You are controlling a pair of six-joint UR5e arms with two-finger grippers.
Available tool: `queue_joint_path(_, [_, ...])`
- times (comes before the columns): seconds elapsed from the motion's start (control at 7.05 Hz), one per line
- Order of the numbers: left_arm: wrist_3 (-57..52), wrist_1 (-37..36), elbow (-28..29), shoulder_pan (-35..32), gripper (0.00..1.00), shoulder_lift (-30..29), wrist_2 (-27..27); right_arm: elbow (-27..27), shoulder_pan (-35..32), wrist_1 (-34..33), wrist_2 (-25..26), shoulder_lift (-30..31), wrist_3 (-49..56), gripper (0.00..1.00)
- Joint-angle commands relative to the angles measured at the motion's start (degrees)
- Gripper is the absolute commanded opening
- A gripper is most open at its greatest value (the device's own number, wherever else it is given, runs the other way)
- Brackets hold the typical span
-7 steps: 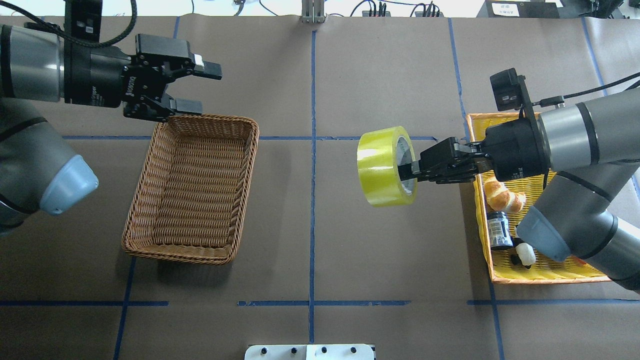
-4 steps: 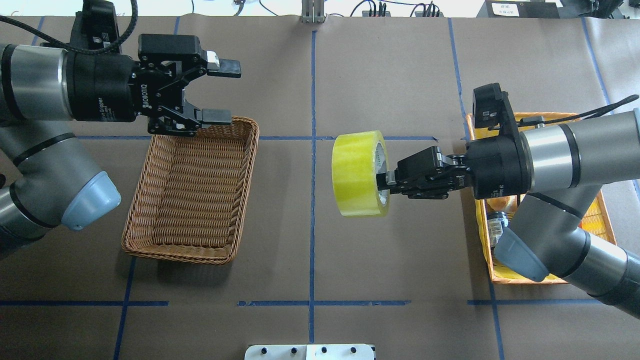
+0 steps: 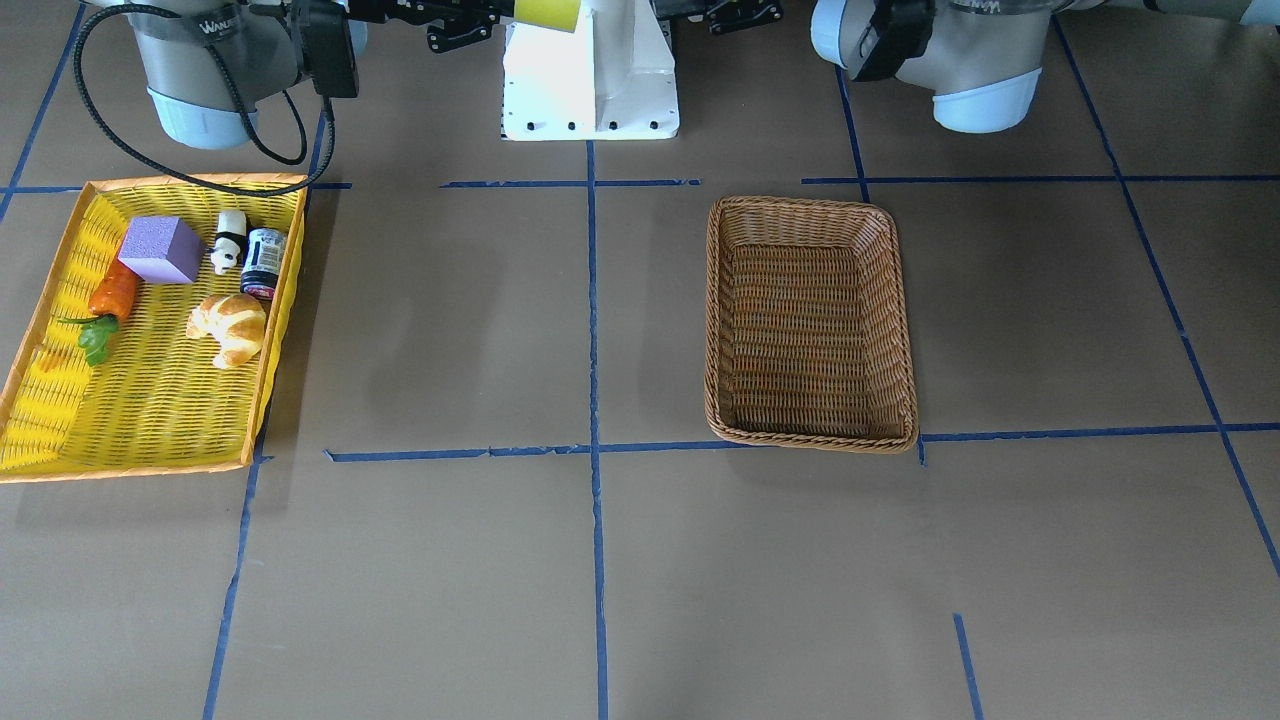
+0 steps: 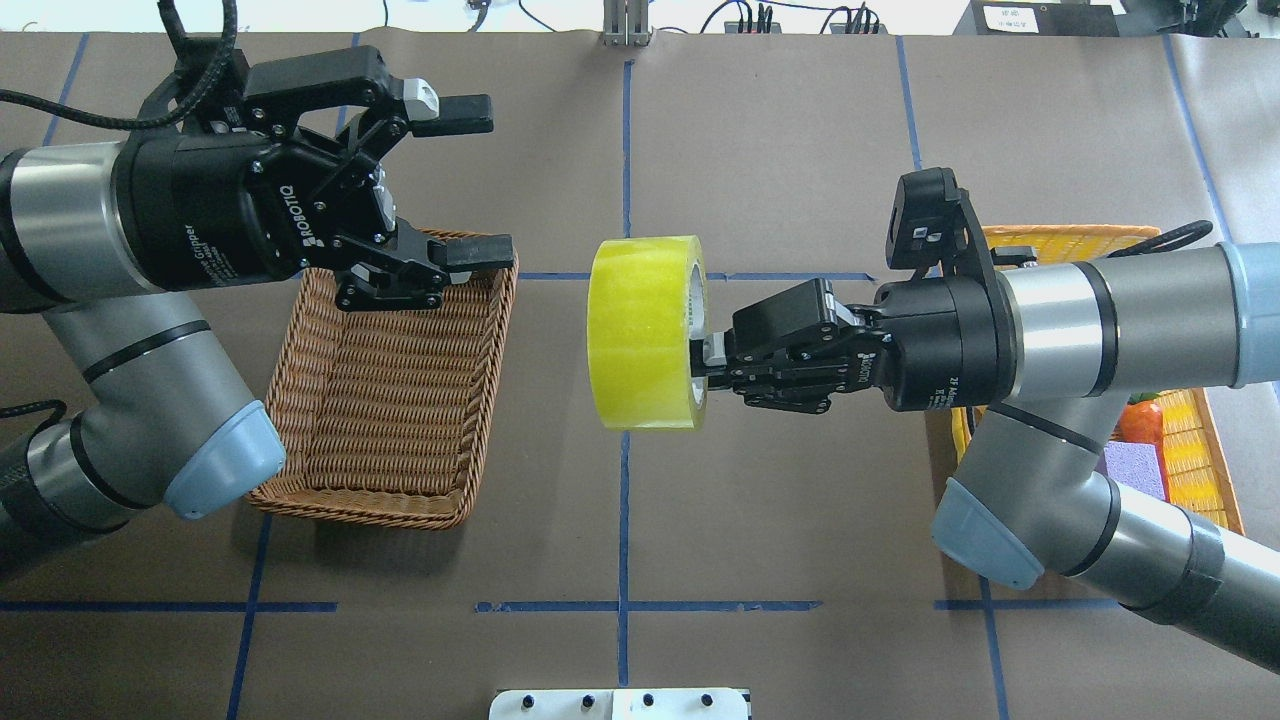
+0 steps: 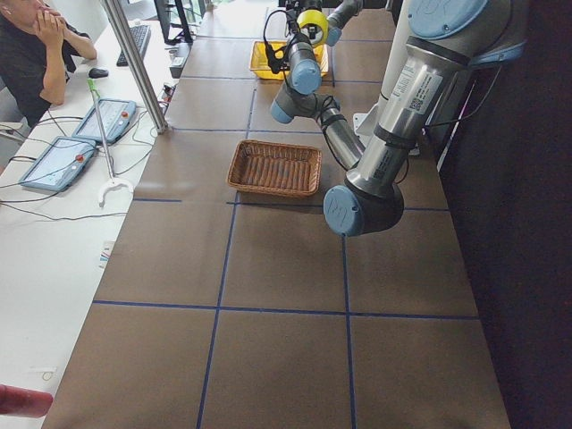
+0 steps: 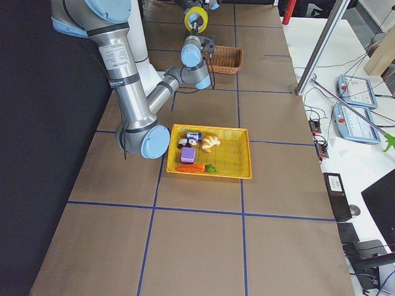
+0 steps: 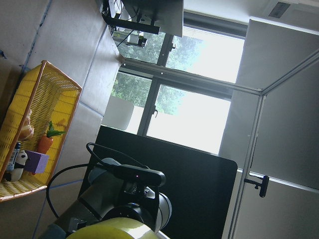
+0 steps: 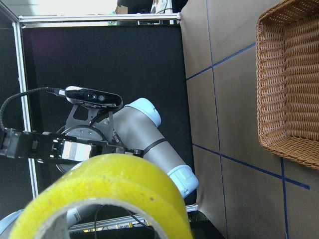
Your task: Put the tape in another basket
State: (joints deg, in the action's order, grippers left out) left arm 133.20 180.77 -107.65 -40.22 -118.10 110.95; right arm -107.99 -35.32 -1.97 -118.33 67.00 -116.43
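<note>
The tape needs to go to the brown wicker basket. My left gripper should next grab the tape by its side (image 3: 548, 13) (image 7: 117, 230).
The yellow-green tape (image 4: 645, 330) hangs on edge in the air over the table's centre line, right of the brown wicker basket (image 4: 385, 400). My right gripper (image 4: 700, 362) is shut on the roll's wall from the right. My left gripper (image 4: 482, 175) is open and empty, high over the wicker basket's far right corner, its jaws facing the tape a short gap away. The tape also shows at the top of the front view (image 3: 548, 10) and close up in the right wrist view (image 8: 99, 194). The wicker basket (image 3: 810, 205) holds nothing.
The yellow orange-rimmed basket (image 3: 150, 420) stands at my right. It holds a purple block (image 3: 160, 250), a croissant (image 3: 232, 325), a carrot (image 3: 112, 292), a panda figure (image 3: 230, 240) and a small jar (image 3: 264, 262). A seated operator (image 5: 27, 45) shows beyond the table.
My right arm has carried the tape leftward, from near the yellow basket to the centre line. My left arm has moved right toward the tape, gripper still open.
</note>
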Motion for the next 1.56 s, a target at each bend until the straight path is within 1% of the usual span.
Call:
queue_joint_path(0.0, [0.04, 0.72, -0.98, 3.02, 1.0, -0.73, -0.12, -0.02, 0.42, 0.03, 0.73, -0.64, -0.46, 0.03])
queue_joint_path(0.43, [0.13, 2.47, -0.99, 4.18, 1.0, -1.87, -0.21, -0.02, 1.21, 0.03, 0.82, -1.52, -2.31, 0.03])
queue_joint_path(0.71, [0.13, 2.66, -0.99, 5.23, 1.0, -2.66, -2.57, -0.11, 2.18, 0.12, 0.82, -1.53, -2.31, 0.03])
queue_joint_path(0.85, [0.13, 2.66, -1.07, 5.23, 0.98, -2.67, -2.58, -0.11, 2.36, 0.12, 0.9, -1.79, -2.31, 0.03])
queue_joint_path(0.99, [0.13, 2.66, -1.25, 5.32, 0.88, -2.67, -2.58, -0.11, 2.45, 0.12, 0.99, -1.88, -2.31, 0.04])
queue_joint_path(1.14, [0.04, 2.66, -1.34, 5.32, 0.71, -2.67, -2.58, -0.11, 2.45, 0.12, 0.99, -1.88, -2.31, 0.04])
queue_joint_path(1.28, [0.04, 2.66, -1.34, 5.32, 0.35, -2.58, -2.58, -0.11, 2.45, 0.12, 0.99, -1.88, -2.31, 0.07])
queue_joint_path(1.42, [-0.22, 2.66, -1.25, 5.41, 0.01, -2.4, -2.58, -0.11, 2.45, 0.03, 1.43, -1.96, -2.31, 0.71])
